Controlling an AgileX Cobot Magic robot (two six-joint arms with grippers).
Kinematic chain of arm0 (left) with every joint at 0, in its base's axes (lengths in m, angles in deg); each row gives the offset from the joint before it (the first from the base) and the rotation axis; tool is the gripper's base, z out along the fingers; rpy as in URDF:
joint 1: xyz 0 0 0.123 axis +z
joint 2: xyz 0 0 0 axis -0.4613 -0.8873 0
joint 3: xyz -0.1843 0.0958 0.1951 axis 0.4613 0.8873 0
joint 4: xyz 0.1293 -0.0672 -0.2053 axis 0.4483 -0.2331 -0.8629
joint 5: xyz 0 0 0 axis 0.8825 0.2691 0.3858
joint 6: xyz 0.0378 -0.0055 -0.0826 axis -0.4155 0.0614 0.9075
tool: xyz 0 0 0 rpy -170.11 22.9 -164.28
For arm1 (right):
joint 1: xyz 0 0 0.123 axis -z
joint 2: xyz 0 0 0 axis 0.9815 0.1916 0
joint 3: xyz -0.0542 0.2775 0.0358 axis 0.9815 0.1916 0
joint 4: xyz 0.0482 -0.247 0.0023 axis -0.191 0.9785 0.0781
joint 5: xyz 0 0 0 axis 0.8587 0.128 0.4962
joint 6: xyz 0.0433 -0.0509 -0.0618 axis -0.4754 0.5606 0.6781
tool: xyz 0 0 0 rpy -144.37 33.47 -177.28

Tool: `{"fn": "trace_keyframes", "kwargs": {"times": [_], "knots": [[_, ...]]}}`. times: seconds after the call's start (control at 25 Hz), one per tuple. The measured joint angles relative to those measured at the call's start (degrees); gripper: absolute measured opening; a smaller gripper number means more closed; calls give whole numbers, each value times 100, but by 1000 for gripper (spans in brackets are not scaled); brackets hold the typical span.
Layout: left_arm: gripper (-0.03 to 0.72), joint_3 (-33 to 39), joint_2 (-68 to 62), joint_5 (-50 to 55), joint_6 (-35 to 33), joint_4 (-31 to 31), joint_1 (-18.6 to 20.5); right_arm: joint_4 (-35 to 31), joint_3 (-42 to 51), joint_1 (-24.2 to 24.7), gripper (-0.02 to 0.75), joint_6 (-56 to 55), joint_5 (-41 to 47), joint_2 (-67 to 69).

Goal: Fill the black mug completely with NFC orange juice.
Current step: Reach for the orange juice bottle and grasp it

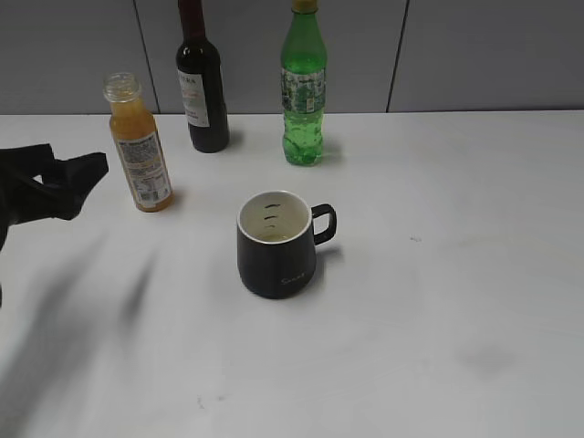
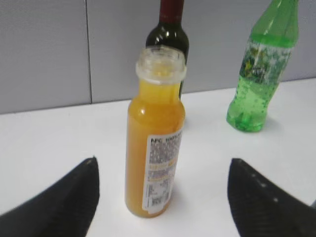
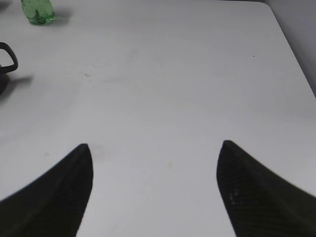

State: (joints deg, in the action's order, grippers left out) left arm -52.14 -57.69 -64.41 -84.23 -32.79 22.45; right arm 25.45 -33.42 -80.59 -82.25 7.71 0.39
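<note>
The uncapped NFC orange juice bottle is full of juice up into its neck [image 1: 126, 108], so the robot's left gripper should grab the bottle around its labelled body [image 1: 144, 168] next.
The black mug [image 1: 277, 245] stands upright mid-table, handle to the right, white inside with a few dark marks on the inner wall. Its handle edge shows in the right wrist view [image 3: 6, 61]. The NFC orange juice bottle [image 1: 140, 146] stands uncapped at the back left, nearly full. In the left wrist view the bottle [image 2: 155, 143] stands just ahead, centred between the fingers. My left gripper [image 1: 73, 182] [image 2: 160, 197] is open and empty, just left of the bottle, not touching it. My right gripper [image 3: 155, 187] is open and empty over bare table; it does not show in the exterior view.
A dark wine bottle [image 1: 202, 82] and a green soda bottle [image 1: 303, 91] stand at the back, right of the juice bottle. Both also show in the left wrist view, wine [image 2: 169, 34] and soda [image 2: 259, 74]. The white table [image 1: 438, 301] meets a grey wall behind.
</note>
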Motion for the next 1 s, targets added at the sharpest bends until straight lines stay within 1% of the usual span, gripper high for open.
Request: {"fn": "trace_keyframes", "kwargs": {"times": [0.12,0.4,0.56,0.76,1.0], "knots": [[619,-189,-565,-227,-36,32,0,0,0,0,591,0,0,0],[620,-916,-1610,-294,-217,70,0,0,0,0,591,0,0,0],[657,-1410,-2112,-306,-238,206,0,0,0,0,591,0,0,0],[666,-2040,-2662,-315,-238,285,0,0,0,0,591,0,0,0],[666,-2718,-3219,-278,-244,638,0,0,0,0,591,0,0,0]]}}
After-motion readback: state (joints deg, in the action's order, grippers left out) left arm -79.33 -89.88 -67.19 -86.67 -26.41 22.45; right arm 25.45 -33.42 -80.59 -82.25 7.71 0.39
